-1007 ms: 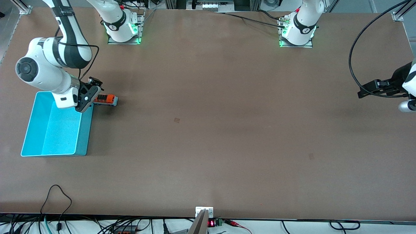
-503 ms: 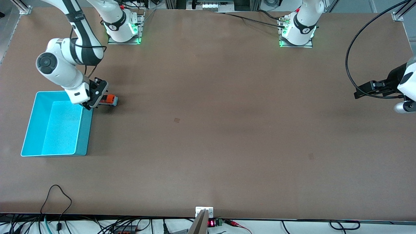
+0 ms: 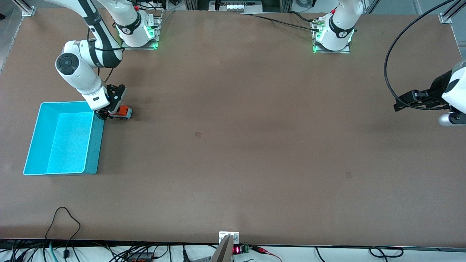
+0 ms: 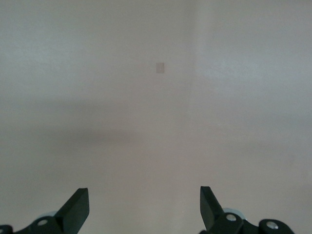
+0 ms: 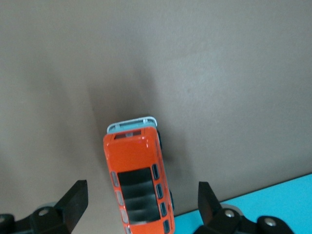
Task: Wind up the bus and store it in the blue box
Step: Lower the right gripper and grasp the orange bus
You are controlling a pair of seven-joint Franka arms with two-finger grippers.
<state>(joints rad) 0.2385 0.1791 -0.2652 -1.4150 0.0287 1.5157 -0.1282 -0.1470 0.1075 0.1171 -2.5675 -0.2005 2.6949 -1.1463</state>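
My right gripper grabs the orange-red bus (image 3: pixel 123 111) by its windowed sides next. Then I store the bus in the blue box (image 3: pixel 62 138).
The small orange-red bus (image 3: pixel 123 111) stands on the table beside the corner of the blue box (image 3: pixel 62 138) that lies farthest from the front camera. My right gripper (image 3: pixel 109 113) is open and low over the bus's box-side end. In the right wrist view the bus (image 5: pixel 139 175) lies between the open fingers (image 5: pixel 73 201), untouched, with the box's rim (image 5: pixel 273 195) at one side. My left gripper (image 3: pixel 400 103) is open and empty, waiting over the left arm's end of the table. The left wrist view shows only its fingertips (image 4: pixel 78 207) over bare table.
The brown table (image 3: pixel 233 145) stretches wide between the two arms. Both arm bases (image 3: pixel 138 29) stand along its edge farthest from the front camera. Cables hang along the edge nearest that camera.
My right arm has swung away from over the box and come down over the bus, fingers open around it. The bus has not moved. The left gripper drifted slightly.
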